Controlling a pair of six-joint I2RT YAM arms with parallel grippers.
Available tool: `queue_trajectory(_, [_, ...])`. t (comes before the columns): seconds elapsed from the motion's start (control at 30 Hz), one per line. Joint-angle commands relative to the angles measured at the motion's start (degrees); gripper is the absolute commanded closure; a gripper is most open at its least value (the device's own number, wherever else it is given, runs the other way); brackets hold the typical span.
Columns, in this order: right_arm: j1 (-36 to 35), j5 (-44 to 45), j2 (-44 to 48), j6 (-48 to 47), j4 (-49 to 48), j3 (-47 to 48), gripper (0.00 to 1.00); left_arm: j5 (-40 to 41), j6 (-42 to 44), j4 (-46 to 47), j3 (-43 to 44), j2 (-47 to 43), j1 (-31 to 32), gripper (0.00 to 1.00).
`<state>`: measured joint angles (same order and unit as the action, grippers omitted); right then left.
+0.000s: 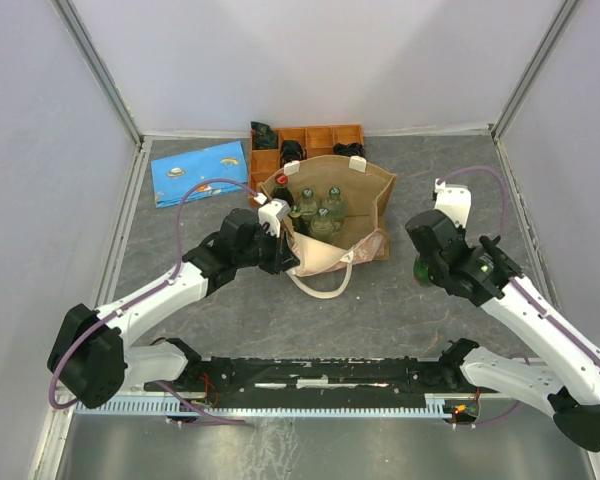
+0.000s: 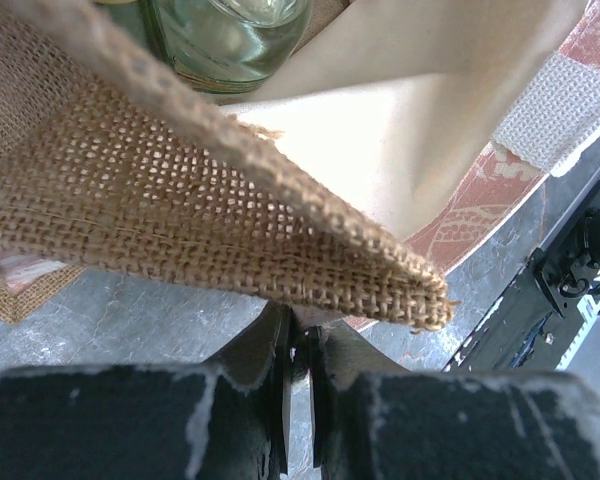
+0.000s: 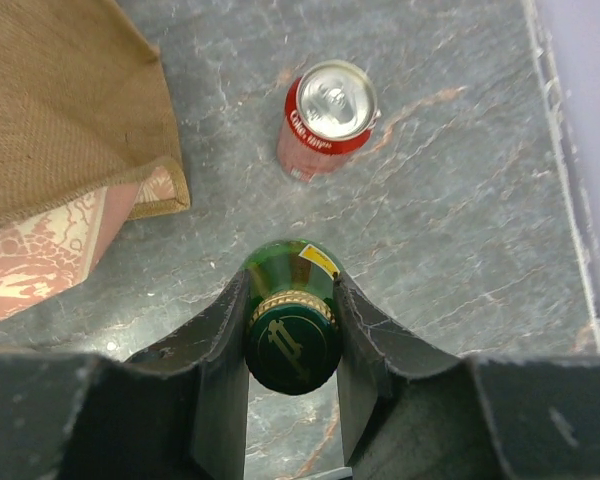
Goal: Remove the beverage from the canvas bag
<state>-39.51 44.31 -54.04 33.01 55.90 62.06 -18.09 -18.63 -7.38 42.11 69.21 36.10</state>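
I should keep holding the green bottle with my right gripper until I have lowered it about 7 cm and moved it about 2 cm to the left, to its place nearer the bag (image 1: 365,205). It is above the grey table and short of that place, so it would drop if I released it now.
The tan canvas bag (image 1: 365,205) stands open at mid table, cream handle drooping toward me. Inside are several clear glass bottles (image 1: 320,212) and a dark, red-capped bottle (image 1: 280,185). My left gripper (image 1: 283,243) is shut on the bag's near-left rim; in the left wrist view the woven edge (image 2: 210,210) lies over the closed tips of the left gripper (image 2: 302,330), with a glass bottle (image 2: 230,40) behind. My right gripper (image 1: 427,262) is right of the bag. In the right wrist view the right gripper (image 3: 290,280) is shut on the neck of an upright green bottle (image 3: 292,350).
A red can (image 3: 325,115) stands on the grey table beyond the green bottle, right of the bag's corner (image 3: 70,110). An orange compartmented tray (image 1: 320,138) sits behind the bag, and a flat blue patterned cloth (image 1: 200,172) lies at the back left. White walls enclose the table.
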Motion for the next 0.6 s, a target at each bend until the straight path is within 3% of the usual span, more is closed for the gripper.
queue_trajectory(0.0, [0.04,0.31,0.74,5.43,-10.43,-3.69,1.00,-0.75,-0.97,-3.34,0.06,1.54,0.21,0.97])
queue_trajectory(0.23, [0.43,-2.56,-2.68,8.45,-15.46,-9.18,1.00,-0.93,-0.92,-3.21,-0.07,2.05,0.22,0.97])
queue_trajectory(0.57, [0.64,0.08,-3.09,8.22,-18.81,-12.94,1.00,-0.46,-0.97,-3.24,-0.80,0.93,0.20,0.97])
